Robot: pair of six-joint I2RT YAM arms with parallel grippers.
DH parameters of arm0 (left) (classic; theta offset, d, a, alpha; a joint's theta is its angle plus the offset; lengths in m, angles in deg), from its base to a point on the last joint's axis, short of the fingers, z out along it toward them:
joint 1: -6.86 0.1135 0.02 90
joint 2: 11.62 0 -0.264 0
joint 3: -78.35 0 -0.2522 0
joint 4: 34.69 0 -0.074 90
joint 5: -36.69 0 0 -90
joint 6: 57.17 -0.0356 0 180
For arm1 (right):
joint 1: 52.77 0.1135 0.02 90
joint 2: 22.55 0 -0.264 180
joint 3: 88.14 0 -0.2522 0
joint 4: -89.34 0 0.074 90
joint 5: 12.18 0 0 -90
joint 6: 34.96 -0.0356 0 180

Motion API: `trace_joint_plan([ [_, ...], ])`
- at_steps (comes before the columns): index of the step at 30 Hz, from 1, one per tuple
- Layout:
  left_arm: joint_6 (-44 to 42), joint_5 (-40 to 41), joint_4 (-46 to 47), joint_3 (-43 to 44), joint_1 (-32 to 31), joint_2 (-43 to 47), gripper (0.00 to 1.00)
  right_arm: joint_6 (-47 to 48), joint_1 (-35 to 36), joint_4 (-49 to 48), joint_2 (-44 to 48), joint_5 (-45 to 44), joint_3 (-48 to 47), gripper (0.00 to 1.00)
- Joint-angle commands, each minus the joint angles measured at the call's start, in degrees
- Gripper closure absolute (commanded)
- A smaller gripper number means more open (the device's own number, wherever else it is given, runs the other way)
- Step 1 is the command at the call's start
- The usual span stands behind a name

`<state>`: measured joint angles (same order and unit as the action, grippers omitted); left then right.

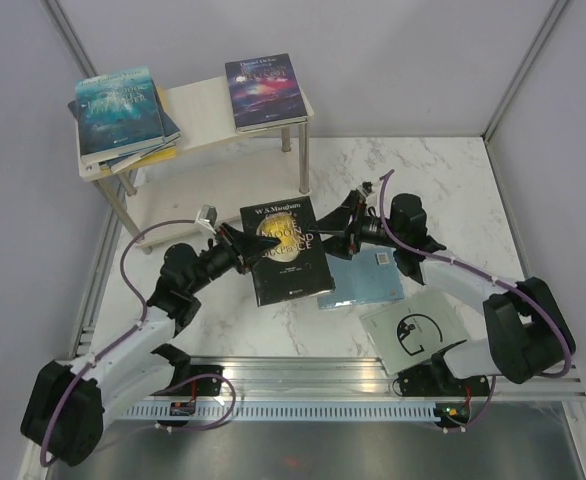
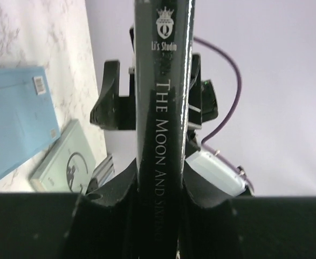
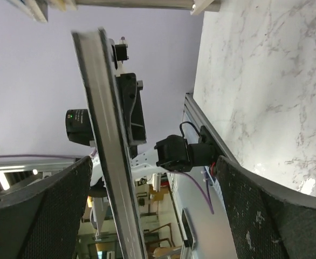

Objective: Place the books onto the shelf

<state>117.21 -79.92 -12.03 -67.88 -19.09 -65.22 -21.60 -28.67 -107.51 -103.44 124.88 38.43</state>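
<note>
My right gripper should line up before it closes on the page edge of the black book, because the page edge is off-centre between my fingers, toward the left in the wrist view.
A black book with a gold disc is held up above the table's middle. My left gripper is shut on its spine, which runs between the fingers in the left wrist view. My right gripper stands open at the book's opposite edge. In the right wrist view the page edge passes between the spread fingers, nearer the left one, with no grip on it. The shelf stands at the back left. It bears a stack with the teal ocean book on top and the purple galaxy book.
A light blue book lies flat on the marble table under the held book. A pale grey book with a black "G" lies near the right arm's base. Grey walls close in the back and sides.
</note>
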Motion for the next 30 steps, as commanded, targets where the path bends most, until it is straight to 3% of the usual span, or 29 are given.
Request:
trace_joint_plan([
  [1,-1.15,9.28,-5.92,4.68,0.73,7.18,0.98,1.93,0.95,4.66,5.02,1.01,-1.91,0.02],
  [11,-1.85,15.09,-11.28,7.15,1.52,11.15,0.98,-0.96,4.2,6.62,14.87,-1.45,2.13,0.03],
  [12,-1.85,16.05,-11.72,7.41,1.52,11.24,0.98,-1.14,4.46,6.7,15.22,-1.71,1.87,0.15],
  [15,-1.94,17.12,-12.34,7.94,1.43,11.33,0.98,-1.49,5.61,7.32,15.93,-2.59,0.73,0.27],
  [18,-2.03,17.82,-12.43,8.46,1.43,10.89,0.98,-2.9,8.15,5.48,14.62,-2.51,-0.77,0.35],
  [22,-1.85,18.87,-12.52,8.82,1.43,10.71,0.98,-2.37,10.79,6.0,12.86,-3.65,-2.7,0.37],
  [25,-2.11,19.23,-12.96,8.99,1.43,10.98,0.98,-2.72,11.5,5.83,12.77,-4.61,-3.4,0.48],
  [28,-2.38,19.14,-14.27,8.64,1.43,11.59,0.98,-2.64,11.59,6.26,12.68,-5.23,-4.89,0.63],
  [30,-2.03,18.71,-14.71,7.94,1.43,11.86,0.98,-1.85,11.59,7.83,12.5,-5.58,-6.91,0.79],
])
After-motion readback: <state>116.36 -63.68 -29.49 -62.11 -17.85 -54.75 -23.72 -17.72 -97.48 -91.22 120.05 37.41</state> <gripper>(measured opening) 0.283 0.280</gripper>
